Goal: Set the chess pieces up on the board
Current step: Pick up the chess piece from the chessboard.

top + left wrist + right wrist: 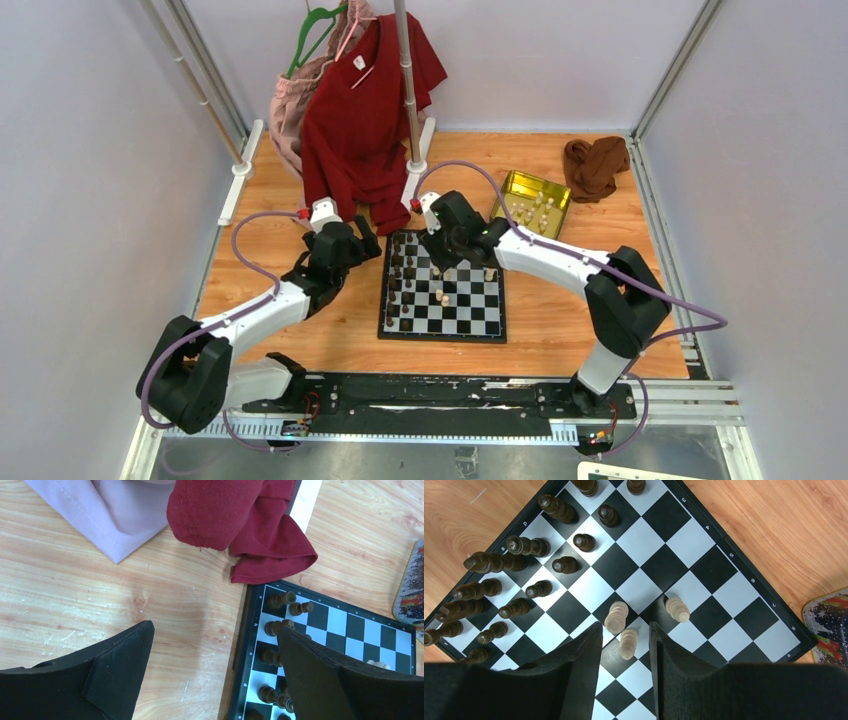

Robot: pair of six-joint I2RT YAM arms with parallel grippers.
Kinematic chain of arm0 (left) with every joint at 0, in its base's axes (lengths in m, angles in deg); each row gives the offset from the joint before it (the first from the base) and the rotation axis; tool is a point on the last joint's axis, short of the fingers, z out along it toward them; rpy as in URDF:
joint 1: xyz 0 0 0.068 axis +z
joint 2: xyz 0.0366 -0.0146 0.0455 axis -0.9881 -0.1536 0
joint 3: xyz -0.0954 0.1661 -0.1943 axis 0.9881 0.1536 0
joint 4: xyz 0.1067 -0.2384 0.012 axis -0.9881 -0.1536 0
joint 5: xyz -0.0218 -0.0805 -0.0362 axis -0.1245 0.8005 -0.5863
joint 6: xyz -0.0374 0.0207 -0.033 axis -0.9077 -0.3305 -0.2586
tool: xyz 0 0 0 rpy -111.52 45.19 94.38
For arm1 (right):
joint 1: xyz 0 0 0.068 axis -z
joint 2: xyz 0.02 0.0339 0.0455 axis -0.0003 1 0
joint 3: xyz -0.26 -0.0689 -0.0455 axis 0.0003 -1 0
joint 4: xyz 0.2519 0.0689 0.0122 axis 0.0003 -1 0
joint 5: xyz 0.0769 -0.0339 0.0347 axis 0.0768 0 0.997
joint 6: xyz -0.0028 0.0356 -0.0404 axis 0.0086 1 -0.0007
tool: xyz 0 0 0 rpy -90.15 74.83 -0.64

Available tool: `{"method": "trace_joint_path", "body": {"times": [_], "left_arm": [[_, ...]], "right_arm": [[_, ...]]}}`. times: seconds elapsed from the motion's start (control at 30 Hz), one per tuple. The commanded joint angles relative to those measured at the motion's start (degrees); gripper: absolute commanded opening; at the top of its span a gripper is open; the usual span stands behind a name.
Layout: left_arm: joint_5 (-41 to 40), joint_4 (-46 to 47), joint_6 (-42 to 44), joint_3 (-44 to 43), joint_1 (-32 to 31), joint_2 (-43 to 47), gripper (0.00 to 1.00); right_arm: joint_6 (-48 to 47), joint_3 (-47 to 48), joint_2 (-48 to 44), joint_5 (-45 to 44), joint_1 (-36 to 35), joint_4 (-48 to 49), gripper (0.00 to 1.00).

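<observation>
My right gripper is still too high to close on the piece. It should lower first, as the head of the cream piece is below its fingers.
The board [470, 318] lies flat between my arms. Dark chess pieces [399, 282] stand in two rows along its left side, also seen in the right wrist view [524, 575]. Three cream pieces [677, 609] stand near the middle. My right gripper [625, 630] hangs open above the board; its fingers straddle one cream piece [628, 643] with a gap on each side. My left gripper [215, 630] is wide open over bare wood just left of the board [350, 625], holding nothing. In the top view it [366, 241] sits off the board's far-left corner.
A gold tin [520, 185] holding more cream pieces [530, 212] lies right of the board's far corner. A brown cloth [595, 165] sits behind it. A red shirt [365, 110] and a pink garment [295, 100] hang from a stand behind the left gripper.
</observation>
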Motion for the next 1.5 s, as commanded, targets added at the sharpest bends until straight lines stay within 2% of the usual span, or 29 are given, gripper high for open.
{"method": "trace_joint_path", "body": {"times": [0.0,0.37,0.43,0.63,0.73,1.13,1.47], "left_arm": [[-0.6,2.3,-0.7,1.0,0.4,1.1,1.0],[-0.9,2.9,-0.6,1.4,0.4,1.0,1.0],[-0.9,2.9,-0.5,1.5,0.4,0.8,1.0],[-1.0,3.1,-0.6,1.8,0.4,0.7,1.0],[-1.0,3.0,-0.6,1.9,0.4,0.7,1.0],[-1.2,3.0,-0.9,2.4,0.4,1.1,1.0],[-2.0,2.7,-0.3,2.6,0.4,1.7,1.0]], "right_arm": [[-1.2,2.3,2.0,-0.7,-1.0,-0.3,0.43],[-1.2,3.1,5.3,-0.2,-1.8,-0.1,0.41],[-1.2,3.1,5.7,-0.2,-1.7,-0.1,0.34],[-1.1,3.0,5.6,-0.5,-1.8,-0.1,0.07],[-1.0,3.0,5.1,-0.7,-1.8,0.1,0.0],[-0.1,0.1,-1.9,-0.4,-1.9,5.6,0.0],[1.1,-7.0,-16.0,-7.5,-2.9,0.2,0.0]]}}
